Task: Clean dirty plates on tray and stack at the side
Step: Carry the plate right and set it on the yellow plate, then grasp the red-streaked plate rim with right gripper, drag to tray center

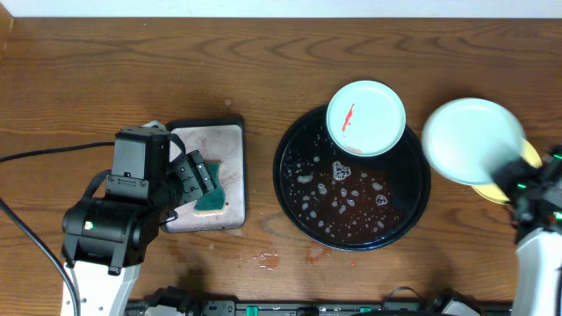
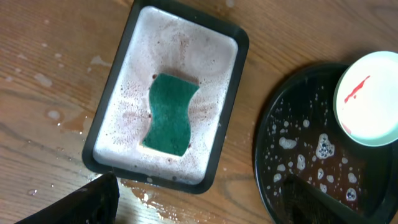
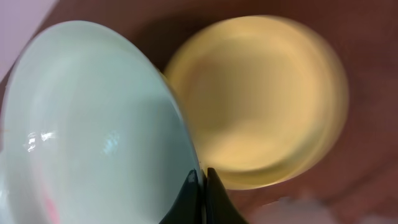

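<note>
The clean mint plate (image 1: 470,140) is above and beside the yellow plate's middle and would drop short if my right gripper opened now. My right gripper should lower it about 8 cm and move it about 8 cm to the right first, then let go.
The large round black tray (image 1: 303,206) sits mid-table, wet with suds. A pale mint plate with a red smear (image 1: 366,118) rests on its far rim; it also shows in the left wrist view (image 2: 370,99). My right gripper (image 3: 203,177) is shut on the rim of a second, clean mint plate (image 1: 470,140), held above the table right of the tray. The pale yellow plate (image 3: 261,93) lies on the wood below it, mostly hidden from overhead (image 1: 529,156). My left gripper (image 2: 199,205) is open and empty, above the small sponge tray.
A small rectangular black-rimmed tray (image 1: 233,132) with foamy water holds a green sponge (image 2: 169,115) left of the round tray. Water drops lie on the wood (image 1: 268,260) near the front edge. A black cable (image 1: 53,154) runs at the left.
</note>
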